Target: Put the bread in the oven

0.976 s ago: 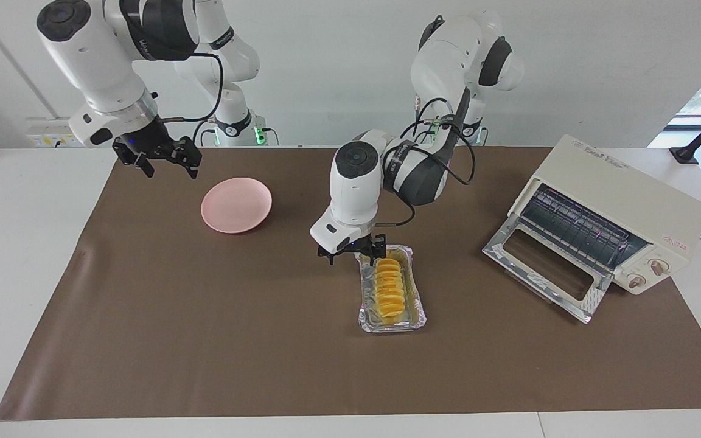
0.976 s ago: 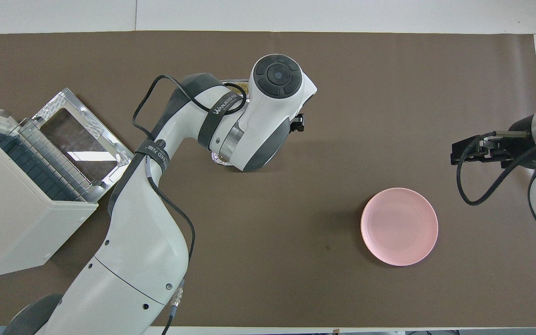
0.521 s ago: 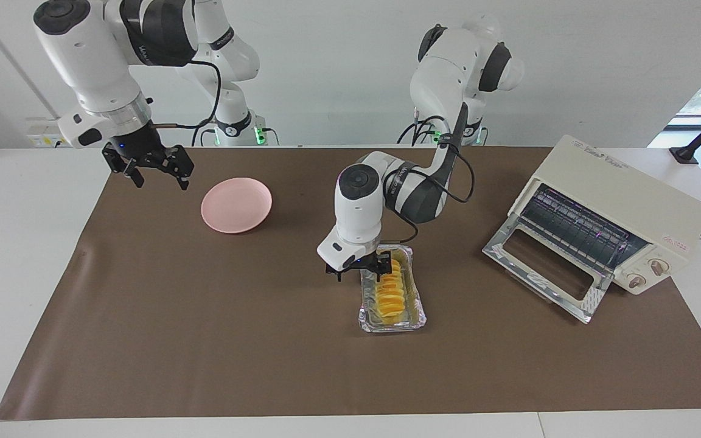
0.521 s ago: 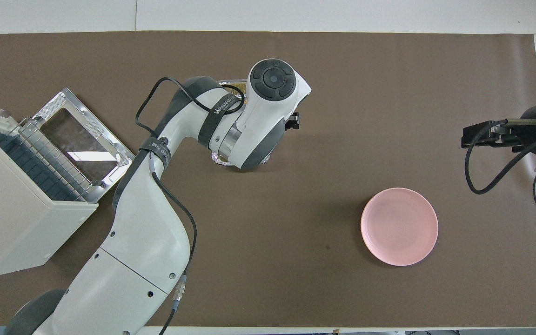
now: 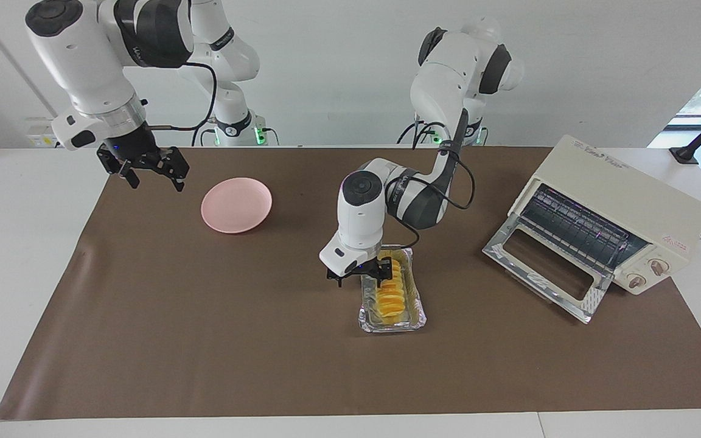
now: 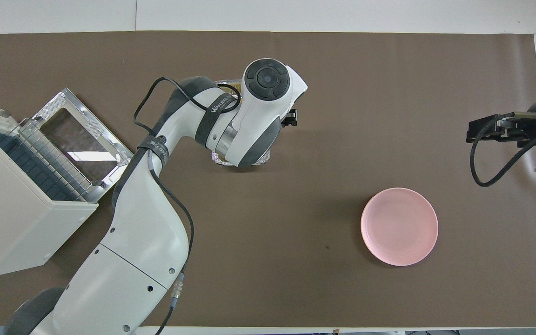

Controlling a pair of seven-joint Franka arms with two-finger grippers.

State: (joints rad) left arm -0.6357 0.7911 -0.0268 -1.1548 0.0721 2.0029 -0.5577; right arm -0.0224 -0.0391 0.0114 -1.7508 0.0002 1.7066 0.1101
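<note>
The foil tray spreads too wide around the bread for the fingers to span, so the left gripper next needs to pinch the tray by its thin rim [image 6: 264,159].
The bread [image 5: 390,296], a golden-yellow loaf with orange ridges, lies in a silver foil tray [image 5: 394,326] at the middle of the brown mat. My left gripper [image 5: 359,278] is open and low over the tray's end nearer the robots, one finger on the bread side and the other outside the tray. In the overhead view the left arm hides the bread, and only bits of the tray's rim [image 6: 218,160] show. The cream-white oven [image 5: 624,201] stands at the left arm's end with its glass door [image 5: 545,267] dropped open. My right gripper [image 5: 151,172] is open and empty, raised over the mat's edge at the right arm's end.
A pink plate [image 5: 236,204] lies empty on the mat between the tray and the right gripper, nearer the robots than the tray. It also shows in the overhead view [image 6: 399,226], as does the oven [image 6: 12,209]. The brown mat [image 5: 204,340] covers most of the white table.
My left gripper has come down and moved a little along the tray onto the bread's near end. My right gripper has drawn back away from the pink plate toward the table's end.
</note>
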